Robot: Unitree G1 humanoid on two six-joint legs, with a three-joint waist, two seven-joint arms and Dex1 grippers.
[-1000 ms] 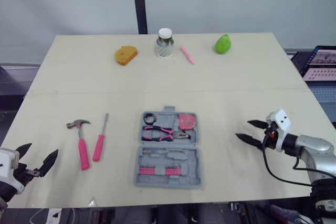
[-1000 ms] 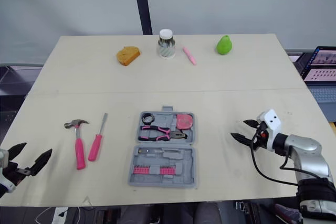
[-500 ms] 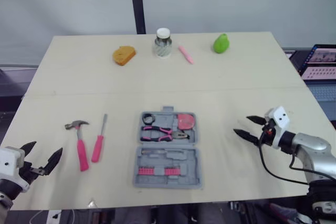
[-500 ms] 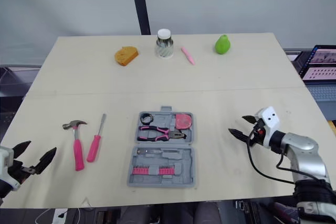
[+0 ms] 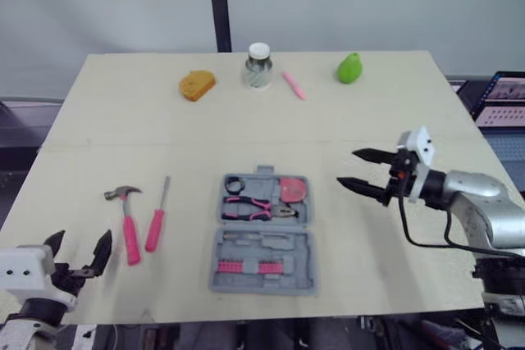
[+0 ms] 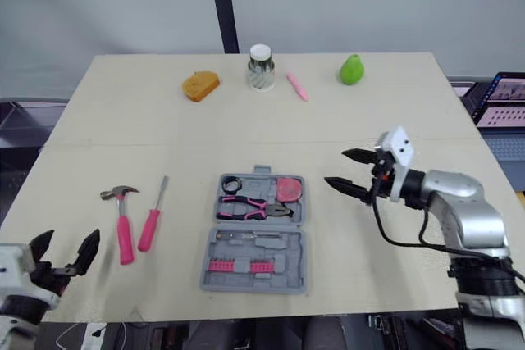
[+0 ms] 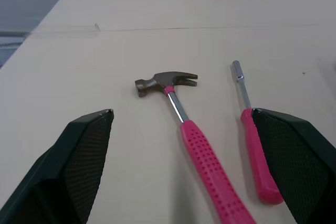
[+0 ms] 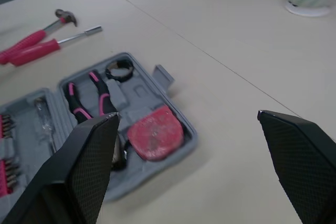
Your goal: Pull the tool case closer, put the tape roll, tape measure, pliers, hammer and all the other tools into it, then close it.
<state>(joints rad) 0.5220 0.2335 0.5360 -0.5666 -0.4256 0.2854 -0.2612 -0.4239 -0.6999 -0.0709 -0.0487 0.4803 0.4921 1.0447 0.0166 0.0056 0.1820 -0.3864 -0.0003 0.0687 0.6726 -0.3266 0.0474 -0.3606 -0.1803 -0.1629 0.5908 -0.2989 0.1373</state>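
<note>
My left gripper should grab the hammer next by its metal neck [image 5: 125, 206], so that it can go into the tool case [image 5: 262, 234].
The grey tool case [image 5: 262, 234] lies open at the table's middle front. In its far half sit a black tape roll [image 5: 234, 185], a pink tape measure [image 5: 289, 189] and pink-handled pliers [image 5: 258, 207]; a row of pink bits [image 5: 258, 267] fills the near half. Left of the case lie a pink-handled hammer [image 5: 125, 220] and a pink screwdriver [image 5: 157, 219]. My left gripper [image 5: 80, 245] is open just near-left of the hammer, holding nothing. My right gripper [image 5: 347, 167] is open and empty, a short way right of the case's far corner.
Along the far edge stand an orange block [image 5: 197, 85], a glass jar [image 5: 258, 66], a pink marker [image 5: 293, 85] and a green pear [image 5: 349, 68]. A laptop [image 5: 504, 97] sits off the table's right side. Bare tabletop surrounds the case.
My right gripper has moved left and away from me, toward the case's far right corner. My left gripper has shifted right, closer to the hammer. The tools and case lie as before.
</note>
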